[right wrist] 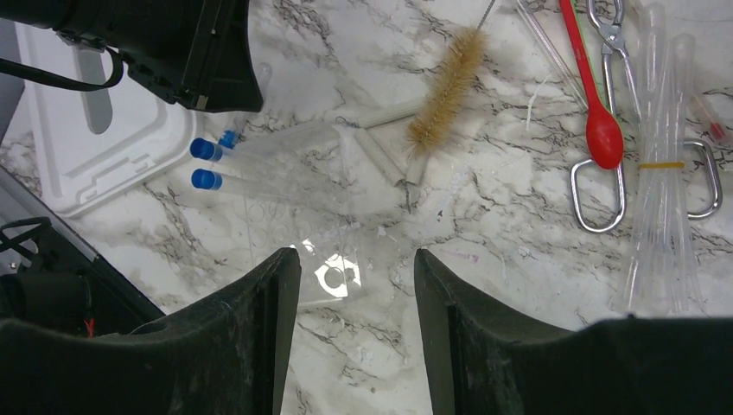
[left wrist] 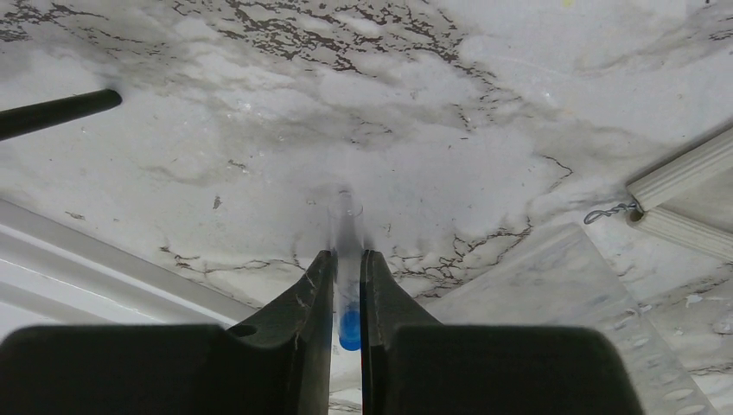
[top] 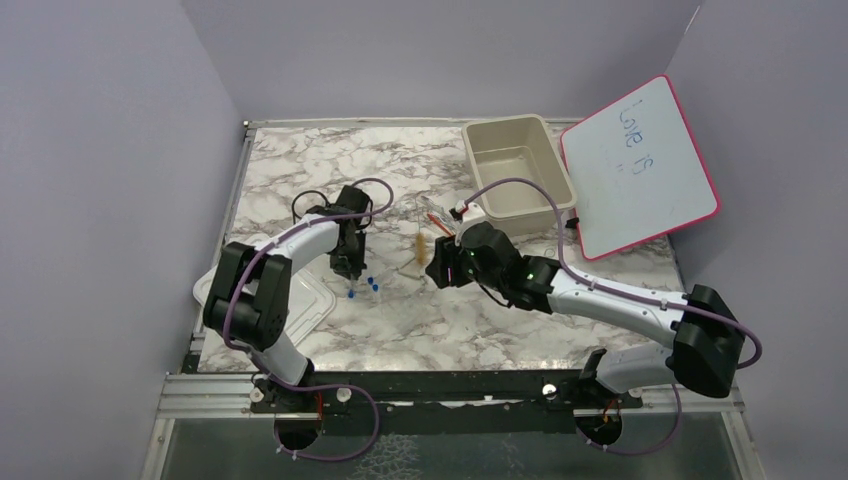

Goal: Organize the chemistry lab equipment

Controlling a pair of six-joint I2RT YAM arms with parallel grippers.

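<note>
The left gripper's fingers are closed against the sides of the clear tube near its blue cap (top: 352, 283) (left wrist: 348, 283), so the tube would come up with the gripper if it lifted now.
My left gripper (left wrist: 347, 264) is shut on a clear tube (left wrist: 347, 233) near its blue cap, low over the marble table. In the top view, the left gripper (top: 345, 268) stands just behind two more blue-capped tubes (top: 362, 289). In the right wrist view these two tubes (right wrist: 216, 166) sit in a clear holed rack (right wrist: 298, 194). My right gripper (right wrist: 357, 264) hangs open above the rack's near edge with nothing between its fingers. Beyond it lie a tan-bristled brush (right wrist: 445, 91), a red spoon-shaped tool (right wrist: 596, 112), a metal wire clamp (right wrist: 601, 186) and banded clear pipettes (right wrist: 661, 173).
A white lid (top: 312, 305) lies at the table's left front. A beige tub (top: 515, 165) stands at the back right, with a pink-framed whiteboard (top: 640, 165) leaning next to it. A black metal ring stand with legs (top: 300, 207) sits behind the left arm.
</note>
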